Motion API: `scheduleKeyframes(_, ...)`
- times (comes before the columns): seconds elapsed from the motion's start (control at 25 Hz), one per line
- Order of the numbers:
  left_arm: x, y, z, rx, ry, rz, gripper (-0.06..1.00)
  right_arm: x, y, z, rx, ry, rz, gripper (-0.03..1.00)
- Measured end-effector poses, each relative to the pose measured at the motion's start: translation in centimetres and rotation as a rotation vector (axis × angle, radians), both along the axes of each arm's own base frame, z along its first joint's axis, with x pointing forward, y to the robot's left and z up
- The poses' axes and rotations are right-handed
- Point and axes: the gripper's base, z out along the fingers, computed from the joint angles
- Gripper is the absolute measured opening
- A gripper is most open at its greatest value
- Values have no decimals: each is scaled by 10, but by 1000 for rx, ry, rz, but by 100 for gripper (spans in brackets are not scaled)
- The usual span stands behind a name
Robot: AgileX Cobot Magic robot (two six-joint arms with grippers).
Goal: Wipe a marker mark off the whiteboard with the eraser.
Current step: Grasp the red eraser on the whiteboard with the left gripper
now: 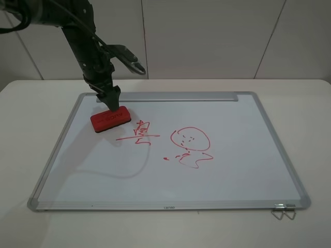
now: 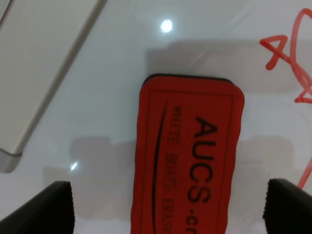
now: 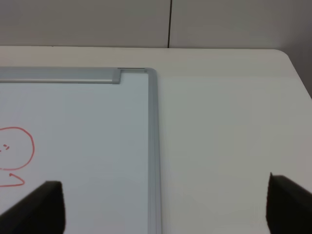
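My left gripper needs to move down first and then close on the eraser, because its fingers are above the red eraser (image 2: pixel 186 156).
The red eraser (image 1: pixel 109 119) lies flat on the whiteboard (image 1: pixel 232 170) near its far left corner, dark lettering up (image 2: pixel 187 156). My left gripper (image 1: pixel 111 101) hangs just over it, open, with one black fingertip on each side of the block (image 2: pixel 170 209) and a gap between pads and eraser. The marker mark (image 1: pixel 138 134), a small red scribble crossed by a long stroke, sits just right of the eraser; part of it (image 2: pixel 287 63) shows in the left wrist view. My right gripper (image 3: pixel 161 214) is open and holds nothing, above the table beside the board's right frame (image 3: pixel 153 146).
A larger red face-like doodle (image 1: pixel 190 139) sits near the board's middle, its edge also in the right wrist view (image 3: pixel 17 148). The silver tray strip (image 1: pixel 176 96) runs along the far edge. Metal clips (image 1: pixel 283 211) lie at the near right corner. White table (image 1: pixel 310 103) surrounds the board.
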Motion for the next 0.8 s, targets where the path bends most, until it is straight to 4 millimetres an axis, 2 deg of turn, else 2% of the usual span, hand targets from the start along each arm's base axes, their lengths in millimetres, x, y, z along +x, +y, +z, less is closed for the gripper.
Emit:
scheduleKeyframes(0.24, -6, 1, -11, 10, 28, -5, 77, 0, 0, 0, 0, 0, 0, 71)
scheduleKeyframes(0.56, -6, -2, -14, -11, 18, 3, 77, 0, 0, 0, 0, 0, 0, 71)
scheduleKeyframes(0.8, -8, -14, -33, 2, 41, -26, 77, 0, 0, 0, 0, 0, 0, 71)
